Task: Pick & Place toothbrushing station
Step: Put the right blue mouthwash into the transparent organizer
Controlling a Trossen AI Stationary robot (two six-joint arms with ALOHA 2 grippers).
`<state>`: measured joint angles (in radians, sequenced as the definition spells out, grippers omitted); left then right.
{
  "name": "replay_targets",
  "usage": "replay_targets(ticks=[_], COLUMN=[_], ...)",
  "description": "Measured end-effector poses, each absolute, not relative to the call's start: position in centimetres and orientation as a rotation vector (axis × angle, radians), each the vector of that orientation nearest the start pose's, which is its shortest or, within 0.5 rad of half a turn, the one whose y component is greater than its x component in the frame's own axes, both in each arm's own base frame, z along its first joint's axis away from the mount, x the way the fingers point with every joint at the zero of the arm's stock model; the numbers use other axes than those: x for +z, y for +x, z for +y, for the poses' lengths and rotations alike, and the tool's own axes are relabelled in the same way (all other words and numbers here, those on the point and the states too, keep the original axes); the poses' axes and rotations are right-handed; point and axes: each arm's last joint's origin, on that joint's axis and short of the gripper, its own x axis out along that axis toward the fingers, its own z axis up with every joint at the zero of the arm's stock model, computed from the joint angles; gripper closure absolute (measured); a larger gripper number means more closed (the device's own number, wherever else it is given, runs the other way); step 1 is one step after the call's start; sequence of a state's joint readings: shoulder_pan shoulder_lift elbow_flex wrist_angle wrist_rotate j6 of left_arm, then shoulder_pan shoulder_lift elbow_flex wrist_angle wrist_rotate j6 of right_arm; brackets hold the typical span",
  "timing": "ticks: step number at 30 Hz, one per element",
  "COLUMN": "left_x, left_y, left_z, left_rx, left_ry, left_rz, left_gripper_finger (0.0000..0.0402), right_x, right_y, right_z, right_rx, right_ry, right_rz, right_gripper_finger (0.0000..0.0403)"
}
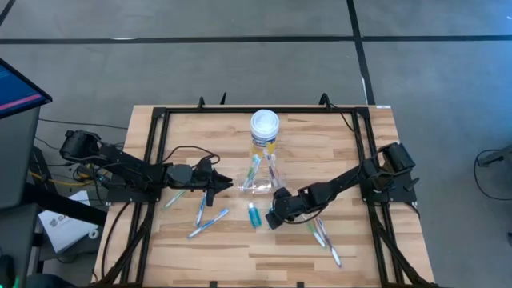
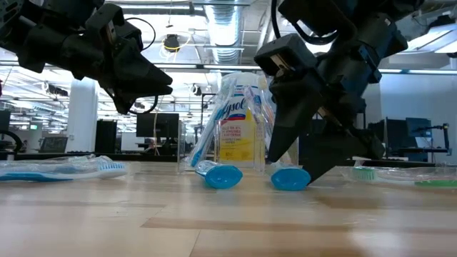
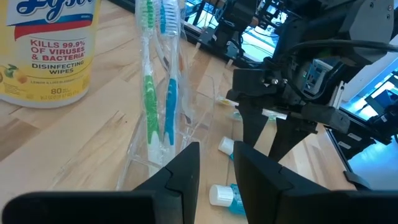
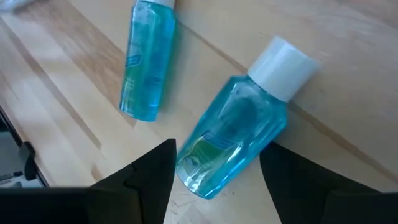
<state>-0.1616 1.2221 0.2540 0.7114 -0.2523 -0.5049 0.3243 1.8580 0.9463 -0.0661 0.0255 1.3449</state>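
My right gripper is ready to close on the teal mouthwash bottle's lower body [image 4: 217, 152]: its fingers are beside the bottle's lower body in the right wrist view.
A clear plastic cup [image 1: 258, 186] stands mid-table in front of the yellow jar, with toothbrushes [image 3: 151, 93] upright in it. Two teal mouthwash bottles lie flat on the wood near it: one [image 4: 233, 137] lies between the fingers of my right gripper [image 4: 217, 158], the other [image 4: 143, 62] just beside it. My right gripper [image 1: 273, 219] is open and slants down over the mouthwash bottle; whether a finger touches it does not show. My left gripper [image 1: 226, 186] hovers open left of the cup [image 3: 180, 124] with nothing between its fingers. Loose toothbrushes [image 1: 208, 224] lie near the left arm, and more [image 1: 324, 234] near the right.
A yellow wipes jar with a white lid [image 1: 265, 128] stands right behind the cup. A black frame rail [image 1: 264, 110] runs along the table's far edge and down both sides. Bare wood [image 1: 264, 260] lies toward the near edge.
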Motion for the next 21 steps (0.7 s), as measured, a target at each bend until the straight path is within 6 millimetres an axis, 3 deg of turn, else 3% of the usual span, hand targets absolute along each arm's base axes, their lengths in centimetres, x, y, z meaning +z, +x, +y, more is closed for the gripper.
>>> replay_targets(ticks=[11,21], left_x=[15.94,15.94], left_y=[20.92,20.92], left_z=[-2.68,-2.69], left_rx=[0.151,0.151], left_ry=[-0.449,-0.450], left_rz=[0.224,0.224], left_gripper_finger=[0.0309,0.0309], right_x=[11.79,11.47], right_y=[32.85,32.70], right_z=[10.77,10.67], right_rx=[-0.431,-0.465], right_ry=[1.070,1.070], right_rz=[0.982,0.988], right_gripper_finger=[0.0189,0.0269])
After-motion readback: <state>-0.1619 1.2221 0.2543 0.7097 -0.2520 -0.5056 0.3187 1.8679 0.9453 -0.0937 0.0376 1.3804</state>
